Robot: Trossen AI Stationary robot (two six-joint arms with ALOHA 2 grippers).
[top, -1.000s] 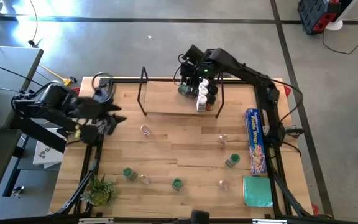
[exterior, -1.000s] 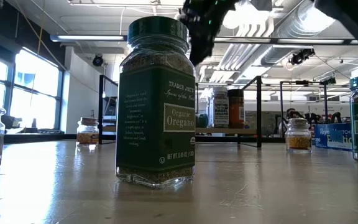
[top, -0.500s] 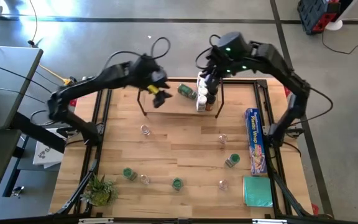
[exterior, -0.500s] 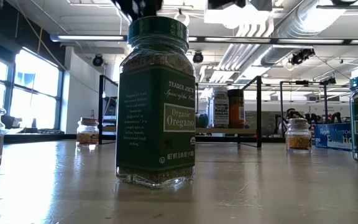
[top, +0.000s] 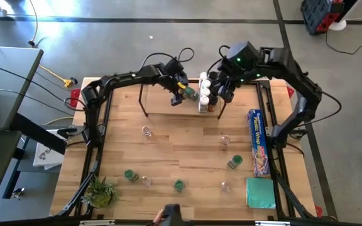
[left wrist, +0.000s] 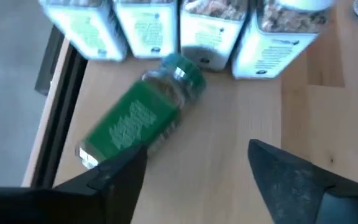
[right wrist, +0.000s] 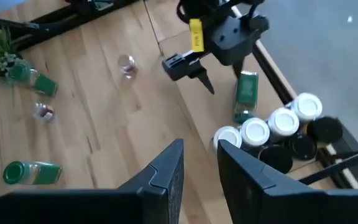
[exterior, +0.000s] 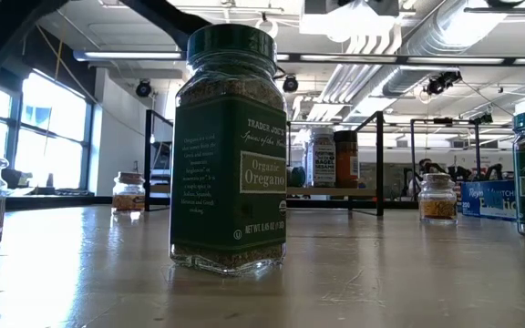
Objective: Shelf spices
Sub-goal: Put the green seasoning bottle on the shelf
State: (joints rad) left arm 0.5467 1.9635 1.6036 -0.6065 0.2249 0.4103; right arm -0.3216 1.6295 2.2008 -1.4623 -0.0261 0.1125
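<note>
The lying spice jar should be grabbed next by its green-labelled lower body (left wrist: 118,132) with my left gripper. Then the jar can be stood up on the shelf (left wrist: 213,134).
One green-labelled spice jar (left wrist: 140,121) lies on its side on the shelf's pale board (top: 159,104), its green lid (left wrist: 184,67) toward a row of upright spice jars (top: 207,93) at the shelf's right end. My left gripper (left wrist: 194,169) hangs open just above the lying jar, slanting down, with one finger over the jar's bottom end; it also shows in the high view (top: 177,98). My right gripper (right wrist: 199,163) is raised above and to the right of the upright jars (right wrist: 267,127), its fingers a narrow gap apart with nothing between them.
Several loose jars stand or lie on the table: clear ones (top: 147,131) (top: 225,140) and green ones (top: 130,174) (top: 178,186) (top: 234,162). One oregano jar (exterior: 229,150) stands close to the low camera. A blue plastic-wrap box (top: 258,141) lies along the right edge and a plant (top: 100,191) stands at the near left.
My left arm has swung from the table's left edge across to the shelf and come down over the lying green jar, its wrist rolling on the way. My right gripper has risen and drawn back from the shelf's jars toward the table's right. The green jar has stayed on its side.
</note>
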